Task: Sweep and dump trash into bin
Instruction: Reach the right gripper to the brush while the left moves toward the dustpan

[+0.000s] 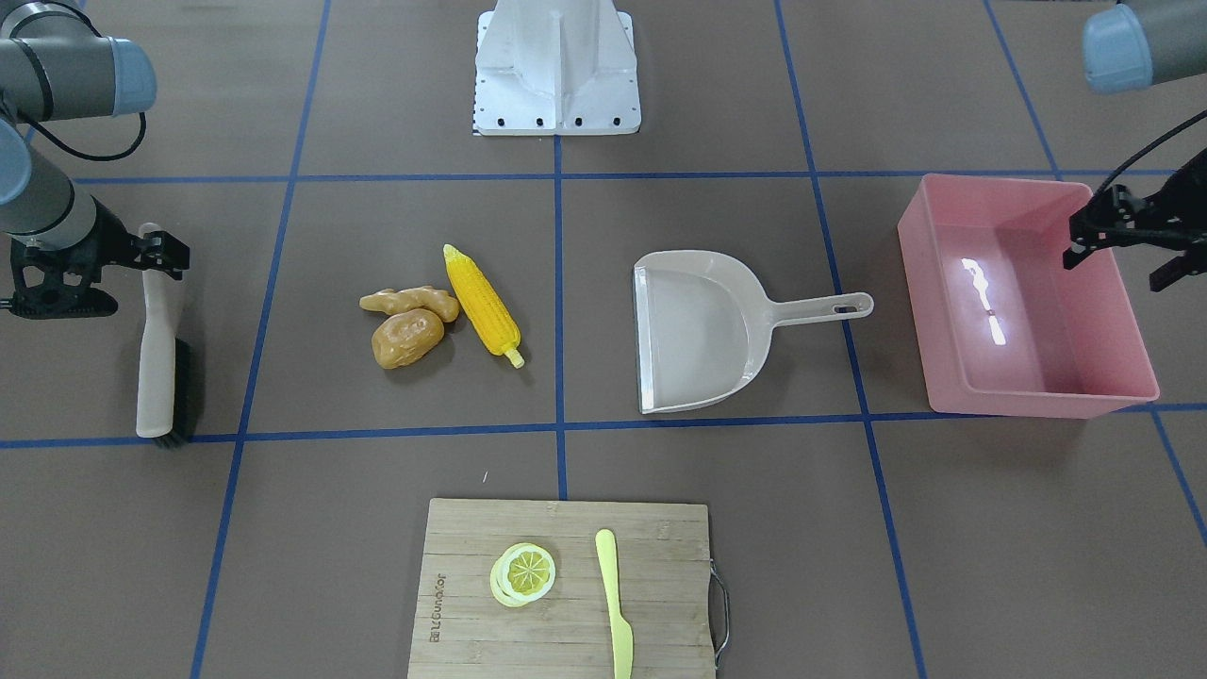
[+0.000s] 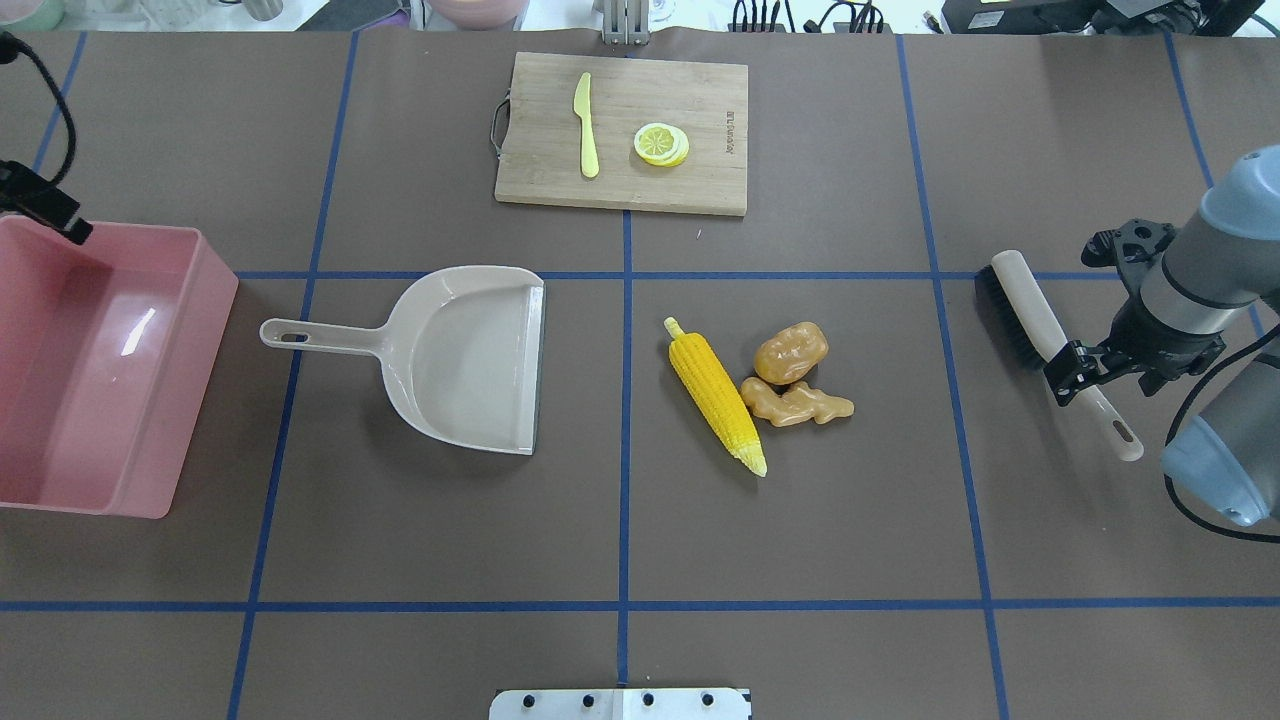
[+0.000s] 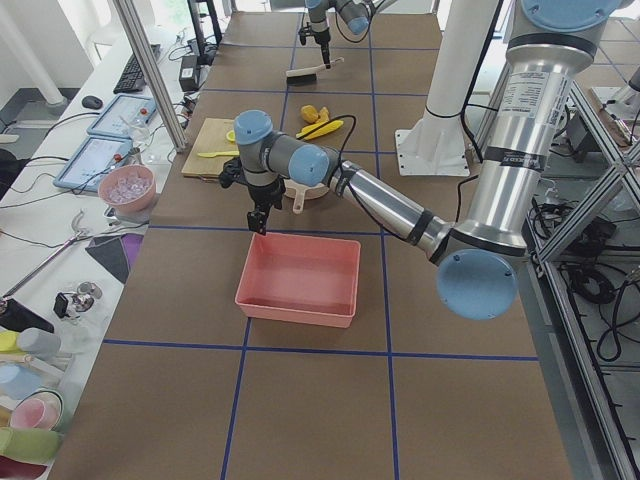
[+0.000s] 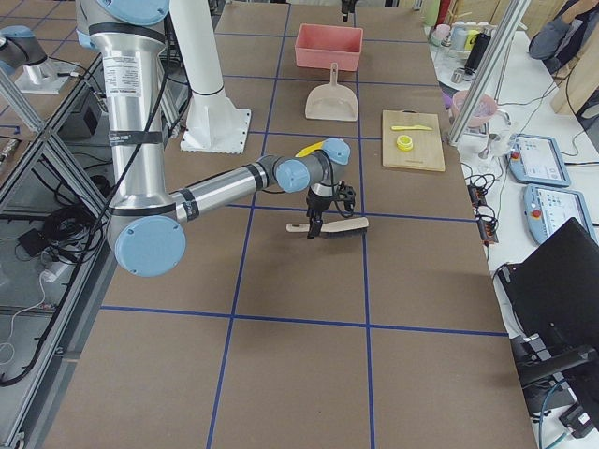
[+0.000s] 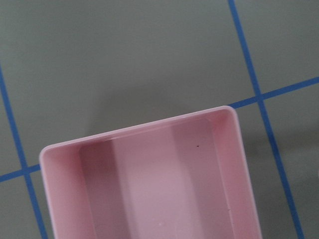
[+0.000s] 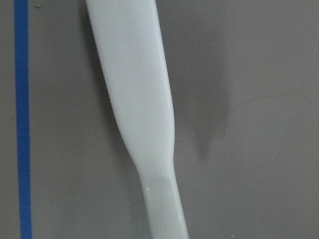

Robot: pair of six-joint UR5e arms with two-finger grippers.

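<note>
I should next grab the white dustpan by its handle (image 1: 823, 306) with my left gripper, to catch the swept trash and dump the dustpan into the pink bin.
The trash lies together on the brown table: a yellow corn cob (image 1: 483, 300) (image 2: 715, 395), a brown potato (image 1: 407, 338) (image 2: 790, 352) and a tan ginger root (image 1: 410, 302) (image 2: 797, 403). The pink bin (image 1: 1037, 401) (image 2: 100, 500) (image 5: 139, 130) stands with nothing inside. My left gripper (image 1: 1127, 262) hovers open above the bin's rim. My right gripper (image 1: 158, 250) (image 2: 1075, 372) hovers open above the white handle (image 6: 139, 99) of a brush (image 1: 156, 368) (image 2: 1020, 300) that lies flat. Its fingers are spread wide above the handle, not yet clamping it.
A white dustpan (image 1: 693, 330) (image 2: 470, 355) lies between trash and bin, mouth toward the trash. A wooden cutting board (image 1: 471, 566) (image 2: 540, 150) carries a lemon slice (image 1: 523, 572) and a pale yellow knife (image 1: 613, 604). The robot's white base (image 1: 556, 66) stands behind.
</note>
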